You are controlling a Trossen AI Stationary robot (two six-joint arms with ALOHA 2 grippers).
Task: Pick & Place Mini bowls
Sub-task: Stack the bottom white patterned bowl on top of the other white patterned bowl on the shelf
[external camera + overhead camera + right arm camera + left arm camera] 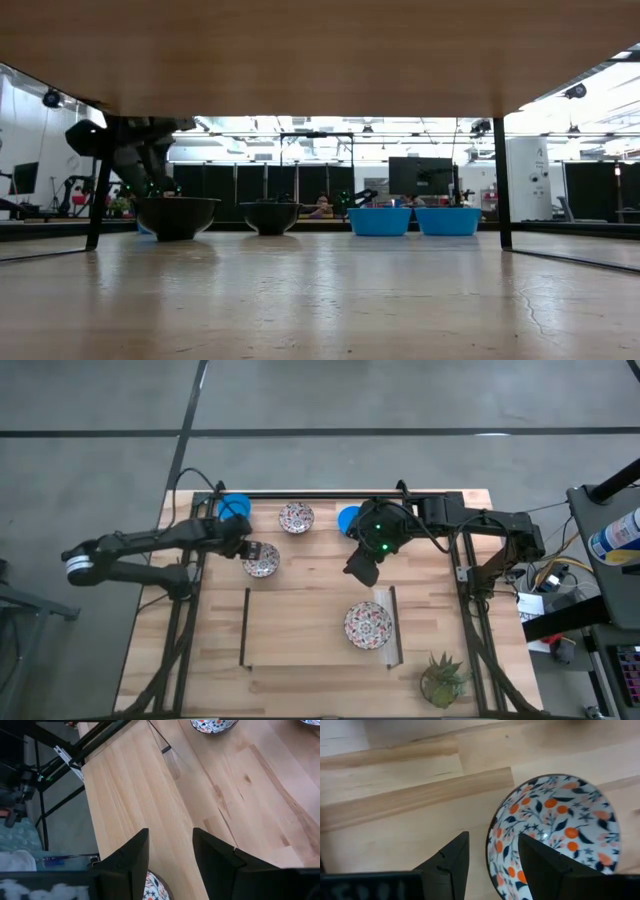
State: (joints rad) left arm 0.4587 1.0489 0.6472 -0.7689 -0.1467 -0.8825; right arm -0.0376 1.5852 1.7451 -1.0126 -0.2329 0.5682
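I should grab the floral bowl (263, 561) by its thin rim (247, 565) with my left gripper next, to pick and place that bowl.
In the high view, three floral mini bowls show: one (261, 560) at my left gripper (249, 550), one (296, 517) near the far edge, and one (368, 625) on the raised shelf. A blue bowl (235, 507) sits at the far left. Another blue bowl (348, 520) is half hidden by my right arm. My left gripper (492, 865) is open, with the floral bowl's (555, 830) rim between its fingers. My right gripper (362, 568) (170, 860) is open and empty above bare wood, between the far bowls and the floral bowl (156, 889) on the shelf. My left gripper comes down on the floral bowl's rim (492, 837) on the side toward the table's left. One finger (540, 862) is inside the bowl and the other (452, 862) outside. The bowl rests on the table. Whether either finger touches it, I cannot tell.
A raised wooden shelf on thin black legs stands on the near half of the table. A small green plant (443, 678) stands at the near right corner. Black frame rails (462, 570) run along the table's sides and far edge. Bare wood lies between the legs.
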